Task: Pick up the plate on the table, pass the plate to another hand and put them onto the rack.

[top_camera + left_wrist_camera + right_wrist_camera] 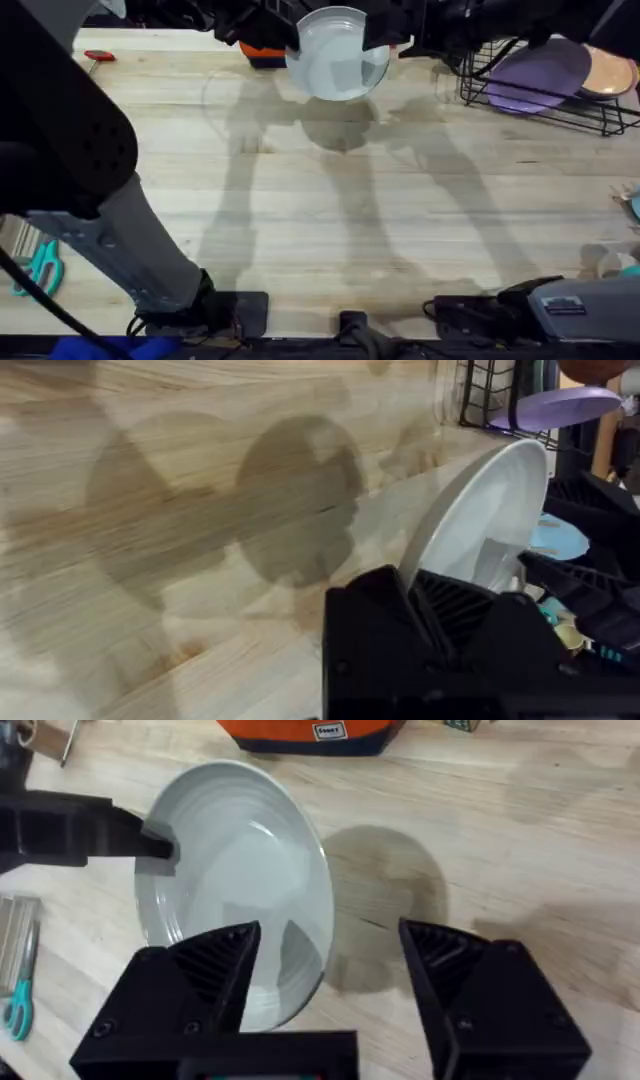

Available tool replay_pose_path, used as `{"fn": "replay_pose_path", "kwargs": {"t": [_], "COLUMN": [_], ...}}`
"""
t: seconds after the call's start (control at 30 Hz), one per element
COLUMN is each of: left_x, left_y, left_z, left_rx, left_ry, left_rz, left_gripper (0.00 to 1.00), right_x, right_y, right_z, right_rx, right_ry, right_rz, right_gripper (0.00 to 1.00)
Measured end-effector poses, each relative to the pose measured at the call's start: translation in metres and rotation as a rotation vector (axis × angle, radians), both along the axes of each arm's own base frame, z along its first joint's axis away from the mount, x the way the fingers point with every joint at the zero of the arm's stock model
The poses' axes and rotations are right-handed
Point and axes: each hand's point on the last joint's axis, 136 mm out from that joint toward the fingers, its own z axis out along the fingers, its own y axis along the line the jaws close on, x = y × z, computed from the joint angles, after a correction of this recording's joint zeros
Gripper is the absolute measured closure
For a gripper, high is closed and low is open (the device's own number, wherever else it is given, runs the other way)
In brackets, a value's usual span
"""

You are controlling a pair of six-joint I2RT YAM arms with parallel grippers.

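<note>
I should next grab the white plate by its rim [386,62] with my right gripper. Then I can take the plate over and put it onto the wire rack [540,98].
The small white plate [335,55] hangs in the air over the far middle of the table [330,200], tilted on edge. My left gripper [288,38] is shut on its left rim; in the left wrist view the plate [480,520] rises from between the black fingers of the left gripper [425,595]. My right gripper [380,40] is at the plate's right side. In the right wrist view it [330,975] stands open, with the near rim of the plate [240,870] between its fingers. The black wire rack [540,98] stands at the far right.
The rack holds a purple plate [545,72] and a peach plate [608,75]. An orange object [262,50] sits at the far edge behind the plate. Teal scissors [40,265] lie at the left edge, and small items [625,260] lie at the right edge.
</note>
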Motion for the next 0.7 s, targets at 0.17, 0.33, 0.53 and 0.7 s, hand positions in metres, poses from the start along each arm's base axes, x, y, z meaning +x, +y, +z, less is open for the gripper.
{"fn": "replay_pose_path", "kwargs": {"t": [0.17,0.33,0.53,0.7], "left_x": [0.000,0.000,0.000,0.000], "left_y": [0.000,0.000,0.000,0.000], "left_z": [0.000,0.000,0.000,0.000], "left_rx": [0.000,0.000,0.000,0.000], "left_ry": [0.000,0.000,0.000,0.000], "left_rz": [0.000,0.000,0.000,0.000], "left_gripper": [0.959,0.959,0.959,0.959], "right_x": [-0.001,-0.001,0.001,0.002], "right_y": [0.001,0.005,0.006,0.007], "right_z": [0.000,-0.001,-0.009,-0.010], "right_rx": [0.006,0.009,0.007,0.008], "right_ry": [0.005,0.007,0.026,0.025], "right_rz": [-0.004,0.002,0.003,0.002], "right_gripper": [0.247,0.418,0.639,0.729]}}
